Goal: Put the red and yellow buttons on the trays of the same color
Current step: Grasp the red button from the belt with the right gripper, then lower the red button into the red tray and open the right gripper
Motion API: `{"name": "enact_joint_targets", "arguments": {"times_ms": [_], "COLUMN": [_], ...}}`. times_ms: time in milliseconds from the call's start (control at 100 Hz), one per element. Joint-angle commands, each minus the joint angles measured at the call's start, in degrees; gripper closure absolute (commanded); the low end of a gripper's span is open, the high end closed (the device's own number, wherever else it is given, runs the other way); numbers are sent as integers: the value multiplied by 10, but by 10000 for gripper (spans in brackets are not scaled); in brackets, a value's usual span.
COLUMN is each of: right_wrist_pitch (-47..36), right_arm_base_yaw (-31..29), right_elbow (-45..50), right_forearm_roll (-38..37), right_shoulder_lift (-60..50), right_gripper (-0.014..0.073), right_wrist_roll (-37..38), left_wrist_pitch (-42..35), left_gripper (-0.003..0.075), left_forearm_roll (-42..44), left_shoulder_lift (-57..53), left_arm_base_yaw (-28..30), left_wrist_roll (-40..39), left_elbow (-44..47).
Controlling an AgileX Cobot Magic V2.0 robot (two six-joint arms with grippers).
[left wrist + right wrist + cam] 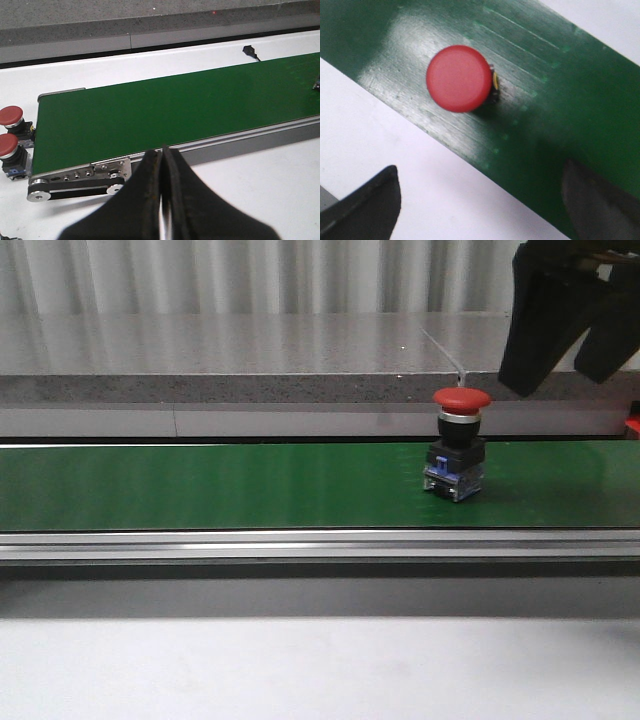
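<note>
My right gripper is still short of the red cap (462, 400), which lies beyond its fingers, so it would miss if it closed now and should first lower about 4 cm toward the cap.
A red button (461, 398) with a black and clear base stands upright on the green belt (220, 485), right of centre. My right gripper (550, 378) hangs open above it and a little to its right, touching nothing. From the right wrist the red button's cap (460, 78) shows from above, beyond the gripper (480, 200), whose fingers (370, 202) are spread wide. My left gripper (161, 151) is shut on nothing, over the white table near the belt's end. Two more red buttons (10, 116) (7, 146) stand on the table past that end. No yellow button or tray is in view.
The belt's metal rail (320, 543) runs along its near side, with a grey stone ledge (250, 360) behind the belt. A small black plug (248, 49) lies on the table beyond the belt. A scrap of red (633, 426) shows at the right edge.
</note>
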Motion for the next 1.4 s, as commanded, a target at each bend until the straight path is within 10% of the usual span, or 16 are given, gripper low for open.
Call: {"name": "enact_joint_targets", "arguments": {"times_ms": [0, 390, 740, 1390], "right_wrist_pitch": [-2, 18, 23, -12], "right_arm_base_yaw": [0, 0, -1, -225], "right_elbow": [-32, -110, -111, -143], "right_forearm_roll": [30, 34, 25, 20], "right_shoulder_lift": [4, 102, 106, 46], "right_gripper": [-51, -36, 379, 393], "right_wrist_roll": [-11, -19, -19, 18], "left_wrist_pitch": [-36, -36, -36, -36], "left_gripper": [741, 741, 741, 741], "left_forearm_roll": [-11, -11, -11, -11], "left_shoulder_lift": [6, 6, 6, 6], "left_arm_base_yaw": [-5, -5, -5, -5], "left_wrist_roll": [-6, -6, -6, -6], "left_elbow": [-16, -16, -16, -16]}}
